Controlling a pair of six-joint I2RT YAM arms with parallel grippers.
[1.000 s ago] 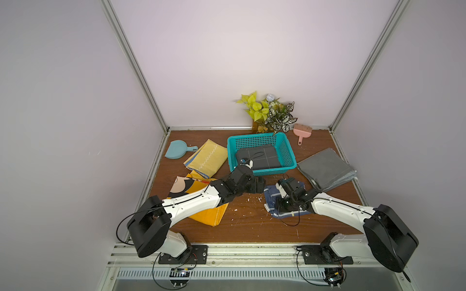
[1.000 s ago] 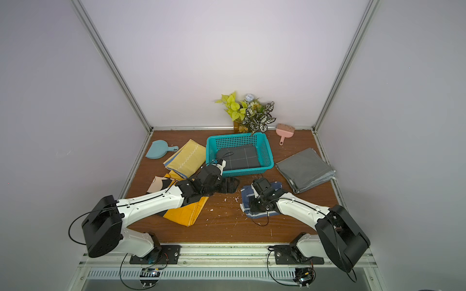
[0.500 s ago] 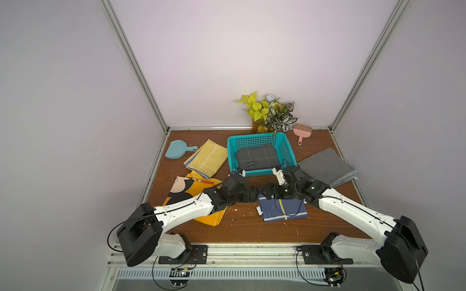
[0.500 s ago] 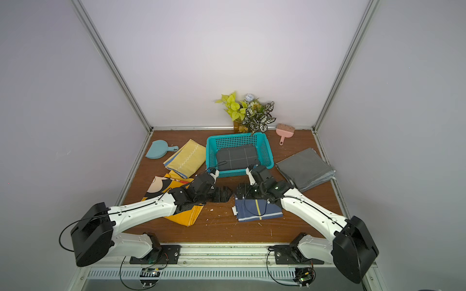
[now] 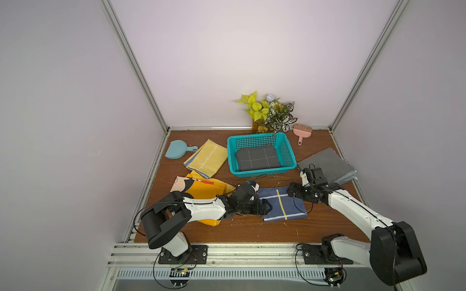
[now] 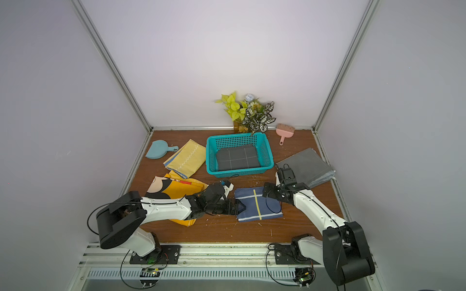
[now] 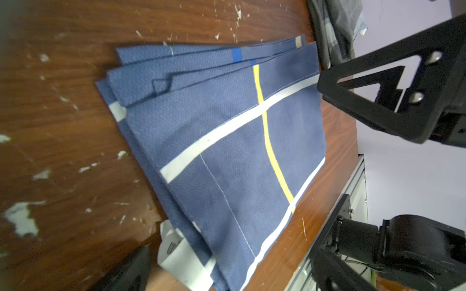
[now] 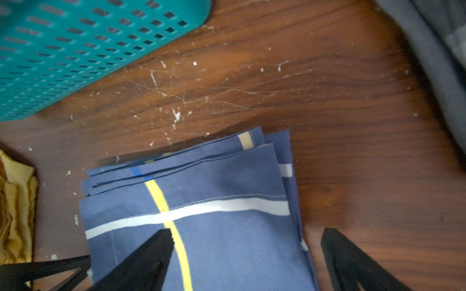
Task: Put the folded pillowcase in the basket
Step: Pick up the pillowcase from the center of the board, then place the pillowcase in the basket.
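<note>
Next, my right gripper grabs all layers of the pillowcase's side edge opposite my left gripper, to put it in the basket (image 5: 262, 172) still folded.
The folded pillowcase (image 5: 283, 205) (image 6: 261, 205), blue with a yellow and a white stripe, lies flat on the wooden table in front of the basket. The teal basket (image 5: 262, 172) (image 6: 239, 171) holds a dark grey checked cloth. My left gripper (image 5: 264, 207) (image 6: 238, 206) is open, low at the pillowcase's left edge. In the left wrist view the pillowcase (image 7: 227, 138) fills the middle, with both fingertips (image 7: 131, 272) showing. My right gripper (image 5: 292, 192) (image 6: 267, 191) (image 8: 245, 241) is open and holds nothing. It straddles the right edge of the pillowcase (image 8: 214, 201), with the basket (image 8: 75, 50) beyond.
A yellow folded cloth (image 5: 206, 157) and an orange printed cloth (image 5: 201, 191) lie left of the basket. A grey folded cloth (image 5: 327, 165) lies to the right, just behind my right wrist. A blue dustpan (image 5: 176, 153), a pink brush (image 5: 301, 131) and a plant (image 5: 269, 113) sit at the back.
My right gripper has opened and let go of the bunched pillowcase, which now lies flat. The right arm has moved back to the right. The left gripper has come down to the cloth's left edge.
</note>
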